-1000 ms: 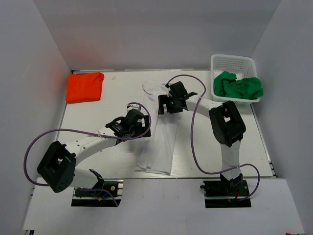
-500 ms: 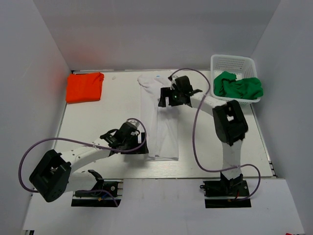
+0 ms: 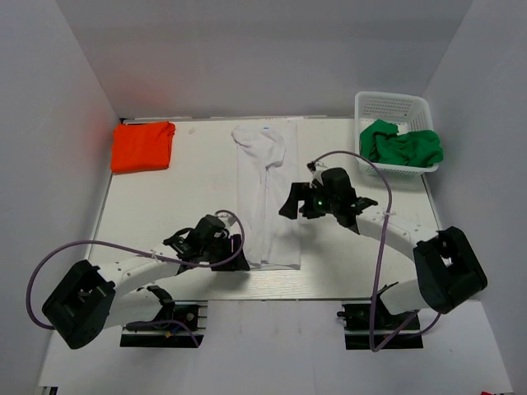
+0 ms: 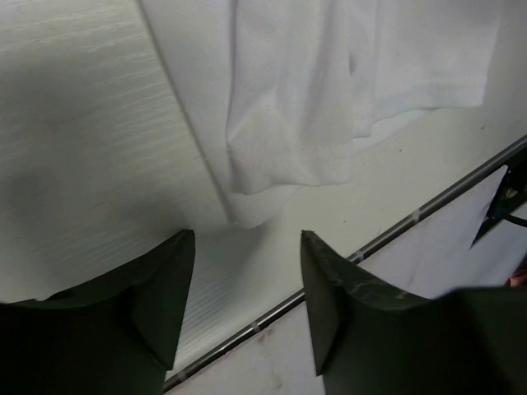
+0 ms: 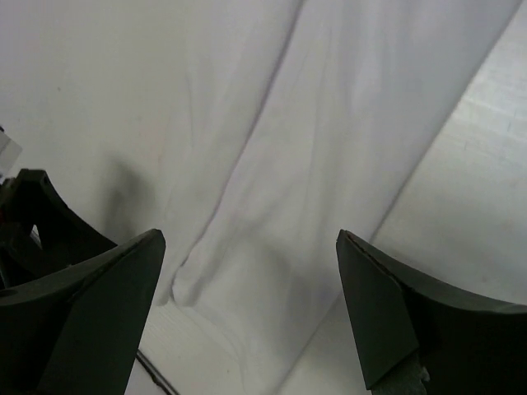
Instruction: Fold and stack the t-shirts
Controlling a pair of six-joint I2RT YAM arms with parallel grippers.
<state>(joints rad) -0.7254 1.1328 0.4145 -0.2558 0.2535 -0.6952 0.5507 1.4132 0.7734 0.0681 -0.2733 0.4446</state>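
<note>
I will next pick up the folded white t-shirt with my right gripper by its near hem corner, on the basket side. Then I can fold it toward the collar.
The white t-shirt (image 3: 265, 197) lies folded into a long strip down the middle of the table, collar at the far end. Its near hem shows in the left wrist view (image 4: 280, 99), and it fills the right wrist view (image 5: 272, 164). My left gripper (image 3: 235, 251) is empty and closing at the strip's near left corner (image 4: 247, 243). My right gripper (image 3: 293, 204) is open and empty above the strip's right edge (image 5: 251, 247). The orange t-shirt (image 3: 142, 146) lies folded at the far left. The green t-shirt (image 3: 401, 145) is bunched in the basket.
A white mesh basket (image 3: 392, 105) stands at the far right corner. The table's near edge with its metal rail (image 4: 395, 230) runs just below the left gripper. White walls enclose the table on three sides.
The white shirt has been straightened and laid flat. My left gripper moved toward the near edge and began to close. My right gripper left the collar end and came nearer, to mid-strip, open.
</note>
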